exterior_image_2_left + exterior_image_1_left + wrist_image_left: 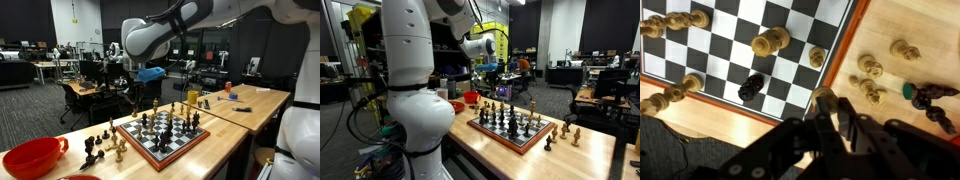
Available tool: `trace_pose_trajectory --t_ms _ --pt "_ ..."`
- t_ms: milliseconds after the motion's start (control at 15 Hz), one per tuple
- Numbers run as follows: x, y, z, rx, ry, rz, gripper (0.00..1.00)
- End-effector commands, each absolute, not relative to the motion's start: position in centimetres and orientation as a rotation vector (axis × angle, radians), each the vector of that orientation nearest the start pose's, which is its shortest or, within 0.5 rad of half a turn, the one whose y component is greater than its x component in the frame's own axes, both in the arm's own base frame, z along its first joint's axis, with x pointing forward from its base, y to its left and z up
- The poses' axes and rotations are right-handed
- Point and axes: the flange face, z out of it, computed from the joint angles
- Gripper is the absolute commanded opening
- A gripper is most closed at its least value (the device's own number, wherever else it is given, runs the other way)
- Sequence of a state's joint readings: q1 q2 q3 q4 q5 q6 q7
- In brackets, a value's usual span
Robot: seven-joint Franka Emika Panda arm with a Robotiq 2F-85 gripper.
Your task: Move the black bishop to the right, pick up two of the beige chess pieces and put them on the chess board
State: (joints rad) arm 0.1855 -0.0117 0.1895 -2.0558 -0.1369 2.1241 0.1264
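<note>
The gripper should keep hold of the beige chess piece and first move about 10 cm down and about 4 cm outward, until the piece stands on a square (pixel 797 97), because the fingers are holding its base above the reddish border. It's too early to let go.
The chess board (pixel 715 50) fills the upper left of the wrist view and shows in both exterior views (pixel 523 143) (pixel 185 146). My gripper (pixel 825 110) hangs over the board's reddish border, its fingers close together on a beige chess piece (pixel 822 97). Several more beige pieces (pixel 870 66) (pixel 904 48) (pixel 873 93) lie on the table beside the board. Beige pieces (pixel 770 42) (pixel 817 57) stand on the board. A black piece (pixel 750 87) stands on a square. The gripper also shows in an exterior view (pixel 152 92).
Black pieces (pixel 930 96) lie on the table past the loose beige ones. A red bowl (pixel 35 156) sits at the table end, also seen in an exterior view (pixel 470 97). Loose pieces (pixel 105 148) (pixel 570 130) stand off the board. The robot's white base (pixel 440 175) is close by.
</note>
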Motion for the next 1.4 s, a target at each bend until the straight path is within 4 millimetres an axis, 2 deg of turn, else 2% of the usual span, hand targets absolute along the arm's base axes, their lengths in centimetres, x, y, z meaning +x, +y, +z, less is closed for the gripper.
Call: trace_pose_trajectory --t_ms 0,267,533,1333 --pt "52.9 18.4 43.9 -3.258 -0.359 -0.151 0.04" --pt "53.0 17.0 43.6 -3.282 -0.267 -0.137 0.04" --pt "53.5 17.2 42.5 -3.286 -0.246 -0.105 0.04" --pt "55.8 17.9 35.5 -3.271 -0.118 -0.098 0.04"
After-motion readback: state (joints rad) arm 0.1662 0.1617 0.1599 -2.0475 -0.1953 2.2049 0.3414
